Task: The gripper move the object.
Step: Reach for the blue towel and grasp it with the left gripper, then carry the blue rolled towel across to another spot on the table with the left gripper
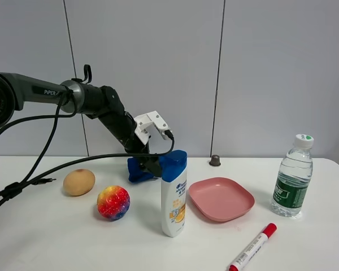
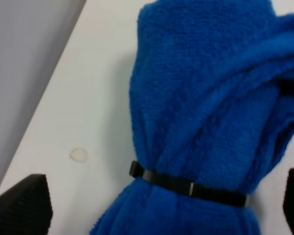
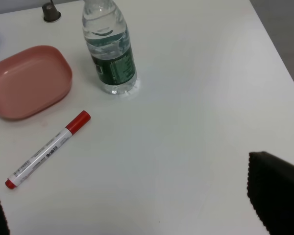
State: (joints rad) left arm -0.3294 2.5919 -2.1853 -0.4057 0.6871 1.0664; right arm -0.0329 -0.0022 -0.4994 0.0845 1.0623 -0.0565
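Note:
I should next use my left gripper to grab the towel by its black band point(image 2: 191, 189), so that I can move the blue rolled towel point(image 2: 206, 107) across the white table.
A blue rolled towel point(image 1: 137, 170) tied with a black band lies on the white table point(image 1: 56, 237) behind the shampoo bottle. In the left wrist view the towel point(image 2: 206, 107) fills the frame. My left gripper point(image 1: 153, 166) is low over the towel with its jaws open. The towel lies between the two fingertips point(image 2: 19, 205), and I see no contact. My right gripper point(image 3: 137, 210) is open and empty above the table's right side. It is out of the exterior view.
A white shampoo bottle point(image 1: 174, 195) with a blue cap stands just in front of the towel. A pink plate point(image 1: 221, 199), a water bottle point(image 1: 292, 178) and a red marker point(image 1: 253, 247) are on the right. A colourful ball point(image 1: 113, 202) and a tan potato point(image 1: 79, 182) are on the left.

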